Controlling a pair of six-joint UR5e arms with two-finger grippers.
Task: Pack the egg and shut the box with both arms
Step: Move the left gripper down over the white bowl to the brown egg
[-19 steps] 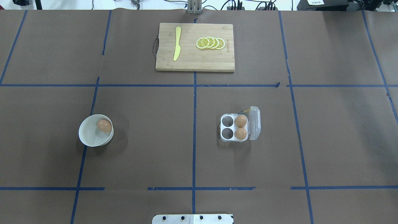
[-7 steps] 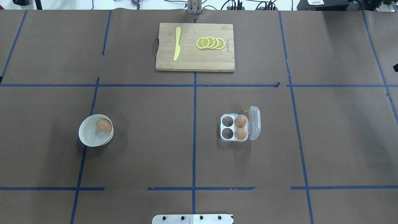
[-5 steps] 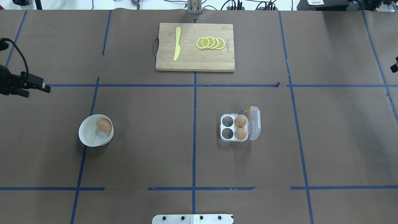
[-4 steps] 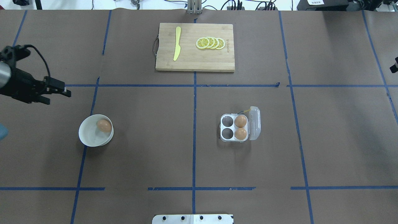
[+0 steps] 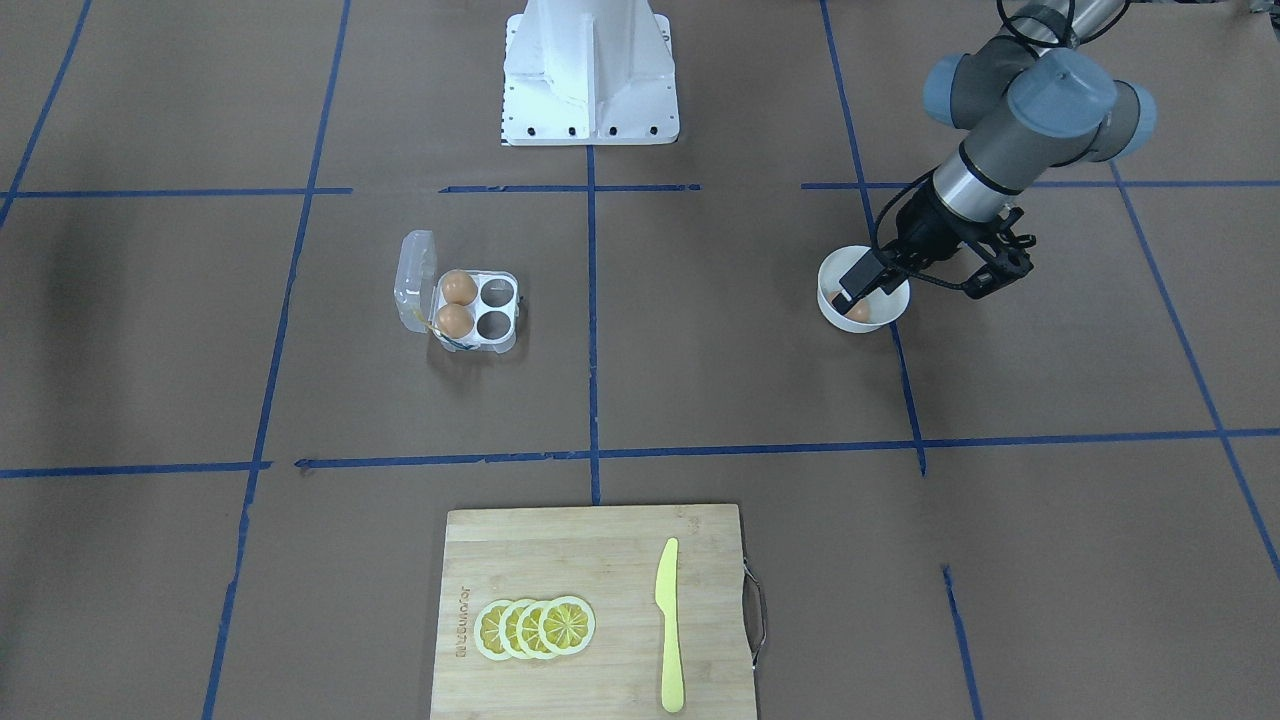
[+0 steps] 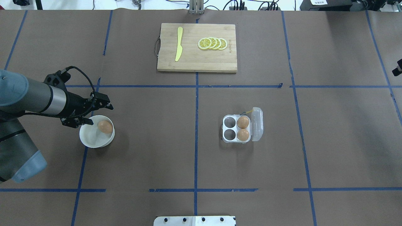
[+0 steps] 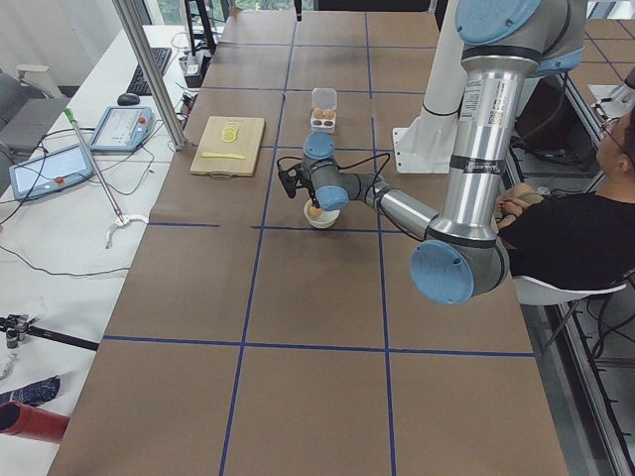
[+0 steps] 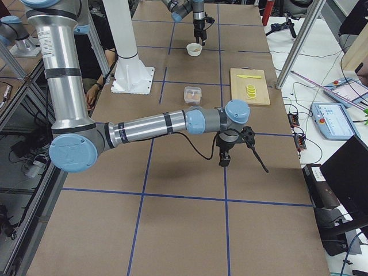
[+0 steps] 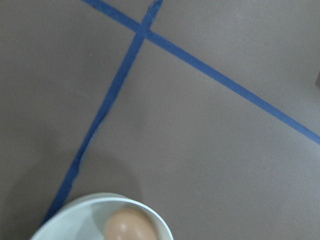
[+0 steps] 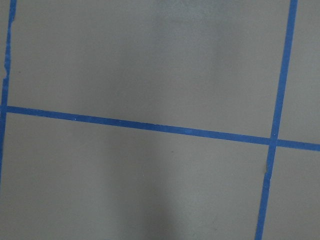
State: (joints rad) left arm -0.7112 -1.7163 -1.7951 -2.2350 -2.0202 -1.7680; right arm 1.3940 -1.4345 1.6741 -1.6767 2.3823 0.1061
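Observation:
The orange-brown egg needs to be packed into an empty cup of the box (image 5: 494, 325), so my left gripper should grab it next by its rounded sides.
One orange-brown egg (image 6: 105, 126) lies in a round white bowl (image 6: 85, 138) at the table's left; it also shows in the left wrist view (image 9: 129, 227). My left gripper (image 6: 100, 115) is open and empty, over the bowl's far-left rim and beside the egg. The white four-cup box (image 6: 224, 128) stands right of centre. Its clear lid (image 6: 257, 124) is swung open to the right. Two eggs (image 6: 242, 122) fill its right cups; the left cups are empty. Of my right gripper only a sliver (image 6: 397, 68) shows at the right edge, far from the box, and I cannot tell its state.
A wooden cutting board (image 6: 191, 64) with a yellow knife (image 6: 179, 44) and lemon slices (image 6: 213, 43) lies at the far middle. The white pedestal base (image 5: 590, 70) is at the near edge. Blue tape lines cross the brown table cover.
My left arm has come in from the left edge and moved right and nearer, from far-left of the bowl to its rim. A sliver of the right gripper has appeared at the right edge.

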